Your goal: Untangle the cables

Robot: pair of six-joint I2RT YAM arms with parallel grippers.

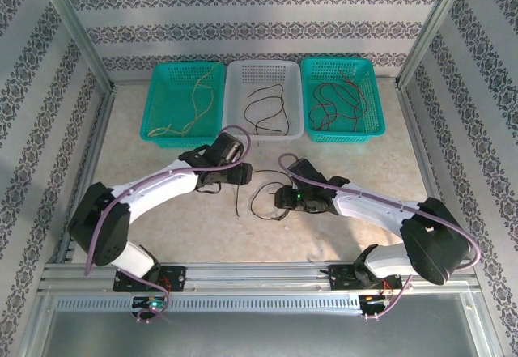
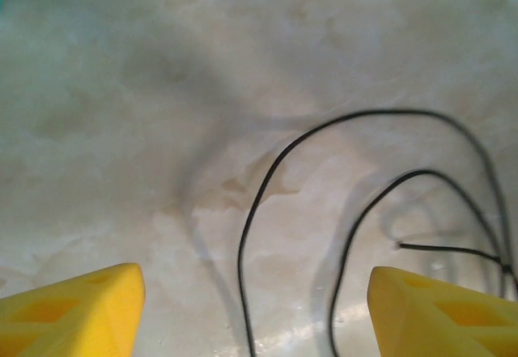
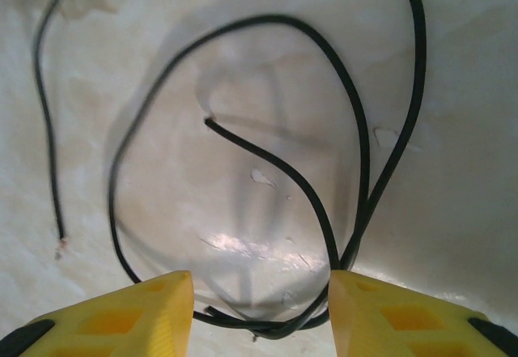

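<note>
I should grab the black cable's outer strand [image 1: 237,193] [image 2: 244,297] with my left gripper, away from the crossing. The crossed strands will then stay free to untangle.
A black cable [image 1: 263,205] lies in loose loops on the table between my two grippers. My left gripper [image 1: 241,176] hovers just left of it. In the left wrist view its yellow fingers [image 2: 77,308] stand wide apart, open, with two strands of the black cable [image 2: 259,203] on the table between them. My right gripper [image 1: 282,197] sits at the loops' right side, open. Its yellow fingers [image 3: 121,316] straddle crossed strands of the black cable [image 3: 275,326] without pinching them. Yellow cables [image 1: 197,102], another black cable [image 1: 267,106] and red and black cables [image 1: 340,102] lie in baskets at the back.
Three baskets stand side by side at the back: a teal basket [image 1: 152,102] on the left, a white basket [image 1: 235,78] in the middle, a teal basket [image 1: 377,90] on the right. Metal frame posts and patterned walls bound the table.
</note>
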